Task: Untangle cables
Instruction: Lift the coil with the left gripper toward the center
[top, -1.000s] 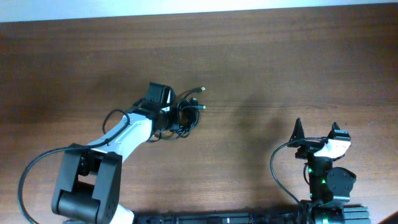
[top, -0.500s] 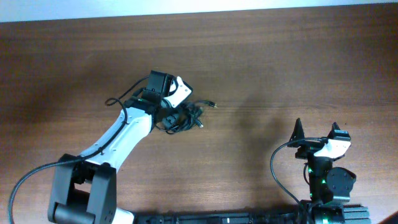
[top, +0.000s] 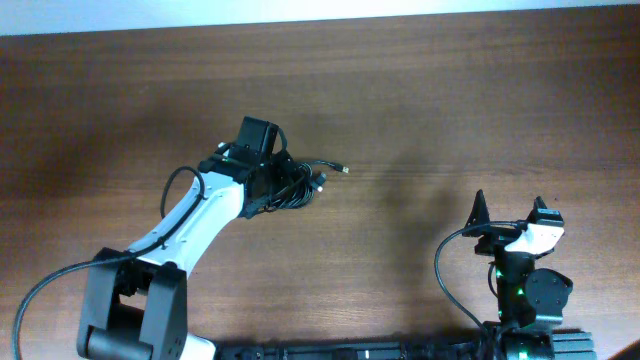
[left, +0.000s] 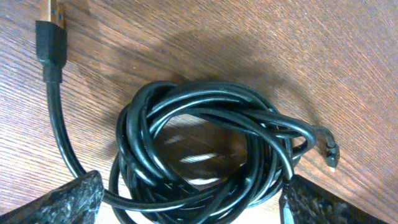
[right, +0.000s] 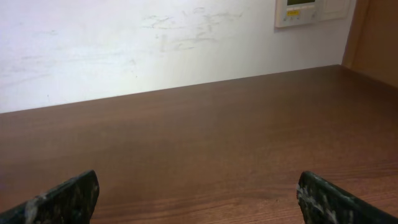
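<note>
The plugs should stay free so my right gripper can untangle the cables, so my left gripper needs to grab the knotted coil's bundled loops next.
The cables (left: 205, 149) lie on the wooden table as one knotted black coil, seen in the overhead view as cables (top: 306, 184) left of centre. A USB plug (left: 52, 34) sticks out at the upper left, and a small plug (left: 333, 155) at the right. My left gripper (left: 193, 208) is open, with the coil's lower part lying between its wide-spread fingertips (left: 68, 199). From above, the left gripper (top: 284, 188) sits right over the bundle. My right gripper (top: 509, 204) is open and holds nothing, well apart at the lower right. In its own view, the right gripper (right: 199, 199) shows only table between the tips.
A loose cable end (top: 343, 170) points right from the bundle. The brown table (top: 450, 110) runs up to a white wall (right: 155, 43) at the far edge. The left arm's own wire (top: 178, 185) loops beside its white link.
The left gripper went from shut on the bundle to wide open around it, turning its wrist. A plug end swung out to the right. The right arm has not moved.
</note>
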